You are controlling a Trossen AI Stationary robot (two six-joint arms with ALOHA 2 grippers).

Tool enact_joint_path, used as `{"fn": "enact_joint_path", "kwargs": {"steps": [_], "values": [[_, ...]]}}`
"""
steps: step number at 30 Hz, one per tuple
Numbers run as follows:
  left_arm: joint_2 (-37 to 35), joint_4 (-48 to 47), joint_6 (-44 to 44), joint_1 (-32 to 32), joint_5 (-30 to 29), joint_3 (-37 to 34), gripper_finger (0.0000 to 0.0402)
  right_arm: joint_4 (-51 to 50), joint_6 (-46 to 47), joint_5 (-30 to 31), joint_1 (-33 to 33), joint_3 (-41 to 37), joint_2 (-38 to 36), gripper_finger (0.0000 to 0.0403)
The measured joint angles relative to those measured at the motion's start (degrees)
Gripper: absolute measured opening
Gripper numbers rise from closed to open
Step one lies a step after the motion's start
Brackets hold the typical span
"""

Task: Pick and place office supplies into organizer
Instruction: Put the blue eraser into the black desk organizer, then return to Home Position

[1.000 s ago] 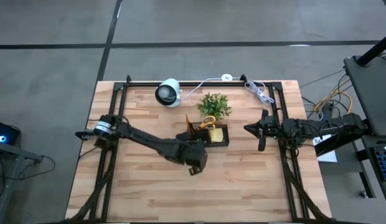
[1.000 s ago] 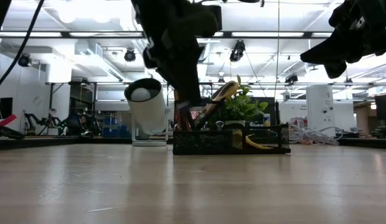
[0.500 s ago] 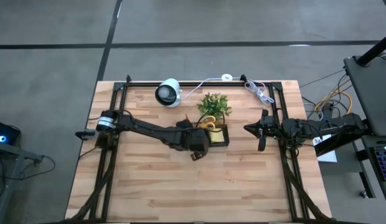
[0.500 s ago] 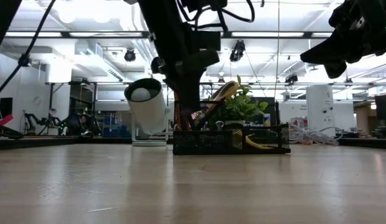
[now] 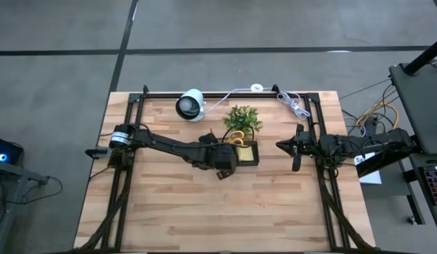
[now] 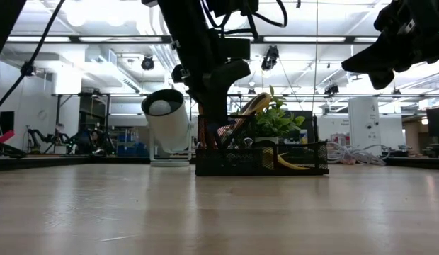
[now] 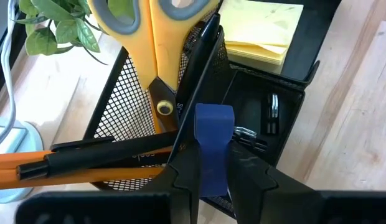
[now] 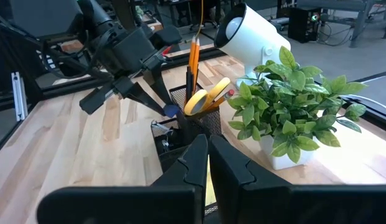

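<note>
In the left wrist view the blue block's end is over the organizer's low section, so it is time for my left gripper to release the block now.
The organizer, a black mesh tray, stands mid-table in front of the plant. Yellow-handled scissors and orange and dark pencils stand in its tall cup. A yellow sticky-note pad and small clips lie in its low compartments. My left gripper hangs at the organizer's near-left corner, shut on a small blue block. My right gripper waits shut and raised at the table's right side, holding nothing. My left gripper pinches the blue block by its two opposite sides between the two fingers. The fingers slant down from the table's near left. The block's free end sticks out past the fingertips, above the organizer's low compartment, clear of the table.
A green potted plant stands just behind the organizer. A white round lamp sits at the far left, its cable running along the far edge. Black frame rails run along both table sides. Bare wood lies in front of the organizer.
My left gripper has swung toward the table's far edge with the blue block still held. It has come from the bare wood in front of the organizer up to the organizer's near-left corner. It moved most in the first half second.
</note>
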Motion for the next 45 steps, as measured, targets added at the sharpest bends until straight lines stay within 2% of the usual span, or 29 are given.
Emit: {"fn": "enact_joint_path", "kwargs": {"steps": [14, 25, 30, 41, 45], "values": [[0.00, 0.00, -0.02, 0.00, 0.13, 0.01, 0.0048, 0.00, 0.00, 0.00, 0.00, 0.00, 0.02, 0.0009], [0.00, 0.00, -0.04, -0.02, 0.40, -0.01, 0.0138, 0.00, 0.02, 0.00, 0.00, 0.00, 0.02, 0.0009], [0.00, -0.02, -0.07, 0.00, 0.39, -0.01, 0.0162, 0.00, 0.02, 0.00, 0.01, 0.00, 0.02, 0.0009], [-0.57, 0.35, -0.37, -0.28, 0.42, 2.29, 0.0166, 0.00, 0.02, 0.00, 0.02, 0.00, 0.02, 0.0009], [-3.59, 5.97, -0.39, -0.33, -0.88, 1.66, 0.0166, 0.02, 0.14, 0.00, 0.00, 0.00, 0.02, 0.0009]]}}
